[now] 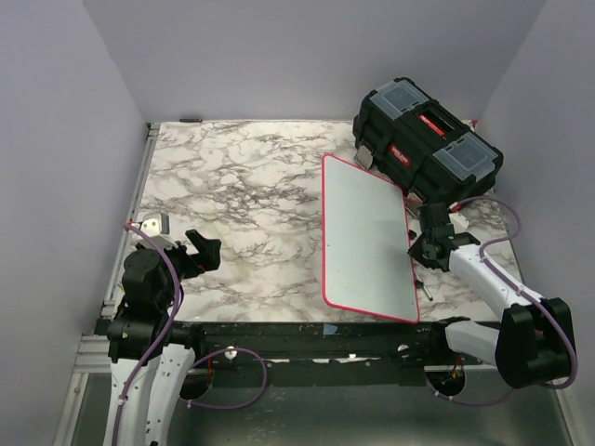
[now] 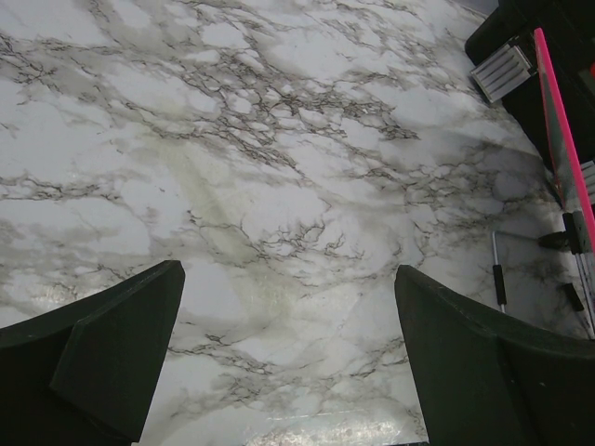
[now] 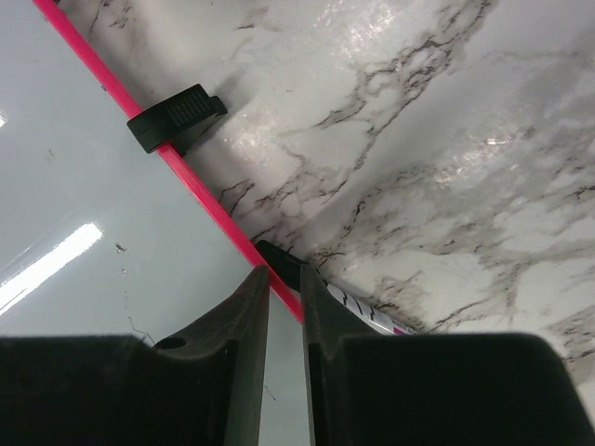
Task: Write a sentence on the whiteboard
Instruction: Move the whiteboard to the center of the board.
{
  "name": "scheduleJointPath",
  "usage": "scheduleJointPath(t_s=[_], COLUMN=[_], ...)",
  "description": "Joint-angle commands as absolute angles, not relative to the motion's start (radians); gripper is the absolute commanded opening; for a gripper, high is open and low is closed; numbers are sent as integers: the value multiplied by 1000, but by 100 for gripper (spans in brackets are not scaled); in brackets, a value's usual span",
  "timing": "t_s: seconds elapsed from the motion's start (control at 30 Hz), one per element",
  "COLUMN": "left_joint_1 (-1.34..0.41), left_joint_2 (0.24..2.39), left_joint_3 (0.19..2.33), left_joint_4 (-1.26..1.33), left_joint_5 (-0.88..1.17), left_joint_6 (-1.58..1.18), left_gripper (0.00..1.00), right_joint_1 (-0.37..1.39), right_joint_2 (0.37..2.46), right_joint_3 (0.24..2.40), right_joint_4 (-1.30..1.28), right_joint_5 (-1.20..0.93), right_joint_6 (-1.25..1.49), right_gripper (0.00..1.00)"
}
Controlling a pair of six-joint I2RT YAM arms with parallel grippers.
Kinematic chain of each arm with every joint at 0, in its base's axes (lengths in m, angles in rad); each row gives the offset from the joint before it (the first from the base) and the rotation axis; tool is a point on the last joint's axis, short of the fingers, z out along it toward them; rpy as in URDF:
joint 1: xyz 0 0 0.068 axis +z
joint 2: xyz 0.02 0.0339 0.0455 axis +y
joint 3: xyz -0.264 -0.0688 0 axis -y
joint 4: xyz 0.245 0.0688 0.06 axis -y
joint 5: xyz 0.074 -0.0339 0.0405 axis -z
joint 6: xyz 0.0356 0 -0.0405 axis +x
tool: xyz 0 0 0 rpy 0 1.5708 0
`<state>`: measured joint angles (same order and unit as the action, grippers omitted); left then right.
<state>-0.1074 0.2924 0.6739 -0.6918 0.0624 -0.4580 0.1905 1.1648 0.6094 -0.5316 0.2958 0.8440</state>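
My left gripper is to grab the whiteboard's red-pink rim opposite my right gripper next, to reposition the whiteboard. This leaves the whiteboard's blank side for writing.
The whiteboard (image 1: 367, 237) is held up off the marble table right of centre, white with a red-pink rim. Its face is blank; no sentence shows on it. My right gripper (image 1: 419, 249) grips the board's right rim (image 3: 200, 195). Its jaws (image 3: 284, 271) are nearly together with the board's rim between them. A white marker with a black cap (image 3: 367, 316) lies on the table below that rim, passing under my right finger. My left gripper (image 1: 205, 246) is open and empty over bare marble at the left (image 2: 288, 269).
A black toolbox with grey latches (image 1: 428, 139) stands at the back right, touching the board's far corner. A small black clip (image 3: 177, 116) sits on the board's rim. The table is walled by grey panels on three sides.
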Motion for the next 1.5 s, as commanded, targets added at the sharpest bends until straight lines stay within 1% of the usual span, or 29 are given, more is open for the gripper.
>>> scheduleJointPath(t_s=[0.0, 0.13, 0.17, 0.27, 0.33, 0.53, 0.6, 0.67, 0.73, 0.8, 1.07, 1.2, 1.3, 1.37, 1.47], left_joint_1=[-114, -114, -114, -121, -154, -398, -450, -501, -544, -578, -660, -666, -666, -666, -667], left_joint_2=[295, 354, 377, 445, 476, 606, 669, 724, 792, 859, 1154, 1273, 1347, 1387, 1425], left_joint_3=[671, 696, 702, 701, 701, 740, 736, 730, 741, 761, 848, 924, 988, 1023, 1037], left_joint_4=[-696, -665, -654, -570, -500, -343, -282, -197, -140, -101, 47, 40, 11, 2, 3], left_joint_5=[117, 280, 329, 483, 528, 457, 449, 441, 429, 411, 405, 421, 441, 454, 464], left_joint_6=[-449, -415, -419, -473, -529, -622, -652, -684, -700, -713, -762, -760, -749, -746, -750], left_gripper=[99, 98, 98, 98, 98, 97, 95, 90, 86, 84, 80, 75, 69, 63, 51], right_joint_1=[189, 189, 189, 189, 189, 189, 189, 189, 188, 189, 189, 189, 188, 189, 189], right_joint_2=[1194, 1213, 1215, 1210, 1205, 1194, 1185, 1179, 1179, 1182, 1199, 1216, 1221, 1222, 1235], right_joint_3=[594, 599, 600, 603, 602, 587, 581, 572, 566, 564, 544, 555, 564, 562, 554], right_joint_4=[-493, -486, -482, -479, -479, -473, -468, -460, -455, -448, -419, -423, -425, -424, -411], right_joint_5=[208, 152, 139, 113, 105, 84, 82, 81, 83, 80, 42, 23, 8, 6, -39], right_joint_6=[799, 774, 769, 761, 759, 756, 755, 753, 755, 759, 761, 745, 739, 740, 742], right_gripper=[21, 21, 19, 19, 19, 19, 19, 19, 19, 19, 19, 19, 19, 19, 19])
